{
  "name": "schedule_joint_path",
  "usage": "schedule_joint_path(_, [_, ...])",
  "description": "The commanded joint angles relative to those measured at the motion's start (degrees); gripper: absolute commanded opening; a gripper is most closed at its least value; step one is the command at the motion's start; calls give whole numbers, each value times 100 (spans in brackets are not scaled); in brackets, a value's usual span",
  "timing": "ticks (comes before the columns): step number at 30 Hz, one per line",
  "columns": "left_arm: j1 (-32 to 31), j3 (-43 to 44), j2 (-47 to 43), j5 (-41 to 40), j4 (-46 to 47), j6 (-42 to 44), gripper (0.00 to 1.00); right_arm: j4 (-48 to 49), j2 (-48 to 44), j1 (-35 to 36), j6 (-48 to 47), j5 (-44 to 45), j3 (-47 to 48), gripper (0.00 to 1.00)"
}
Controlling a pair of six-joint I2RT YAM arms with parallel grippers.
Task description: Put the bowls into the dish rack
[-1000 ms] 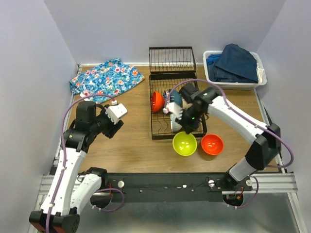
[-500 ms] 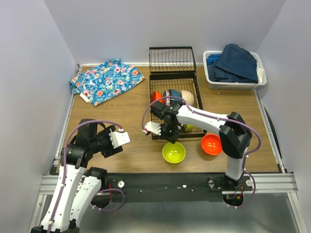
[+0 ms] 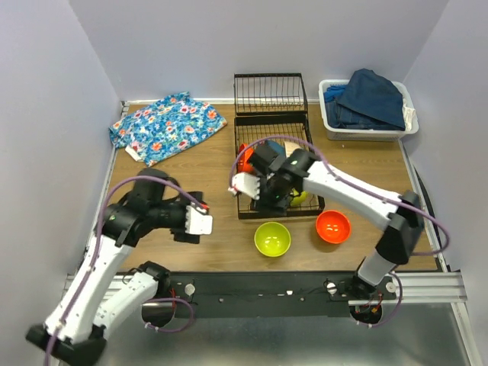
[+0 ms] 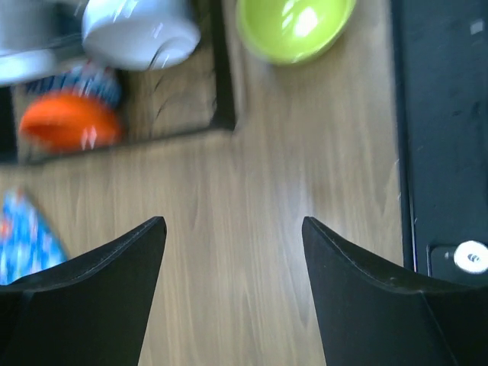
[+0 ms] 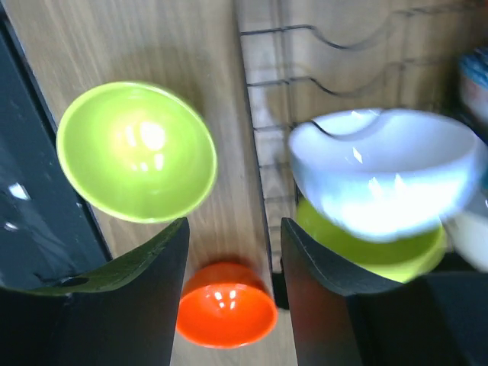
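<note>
My left gripper needs to reach the yellow-green bowl and grab it by its rim (image 3: 272, 255), so that the bowl's opposite side stays free to go down into the rack.
The black wire dish rack (image 3: 245, 207) holds several bowls: a red-orange one (image 3: 243, 157), a dark blue one (image 3: 276, 148), a beige one (image 3: 294, 149) and a yellow-green one (image 3: 300, 199). My right gripper (image 3: 267, 200) hovers open over the rack's near end. In the right wrist view, its fingers (image 5: 320, 290) hold nothing and a blurred white bowl (image 5: 385, 171) lies in the rack (image 5: 305, 76) over a yellow-green bowl (image 5: 381, 250). On the table sit a yellow-green bowl (image 3: 272, 239) (image 5: 137, 151) and a red-orange bowl (image 3: 333, 226) (image 5: 226, 314). My left gripper (image 3: 202, 225) (image 4: 234, 229) is open over bare wood.
A floral cloth (image 3: 166, 126) lies at the back left. At the back right stands a white bin (image 3: 368, 133) with blue clothes in it. The rack's hinged end panel (image 3: 270, 94) stands behind the rack. A black rail (image 3: 259, 286) runs along the near edge.
My right gripper has opened and shifted back over the rack's near end. The left arm has swung right towards the table's middle, its jaws wider. The yellow-green bowl on the table slid left.
</note>
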Motion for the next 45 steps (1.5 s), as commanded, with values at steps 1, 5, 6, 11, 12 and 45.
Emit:
schedule_joint_path(1, [-2409, -78, 443, -891, 1090, -1029, 79, 191, -808, -1378, 1011, 102, 451, 60])
schedule_joint_path(5, [-4406, -132, 1206, -2396, 2109, -2356, 74, 375, -1221, -2970, 1373, -101, 592, 62])
schedule_joint_path(6, [-4665, -158, 1486, -2555, 2303, -2567, 73, 480, -1335, -3329, 1417, -110, 514, 62])
schedule_joint_path(11, [-5169, -220, 2147, -3172, 3000, -3237, 70, 631, -2310, -4491, 1743, -224, -573, 65])
schedule_joint_path(12, [-5186, -124, 2523, -3146, 2913, -3289, 67, 613, -2442, -4823, 1769, -276, -742, 65])
schedule_joint_path(45, [-4775, 1106, 2836, -898, 1042, -3212, 0, 525, -3771, -6347, 1901, -813, -2335, 65])
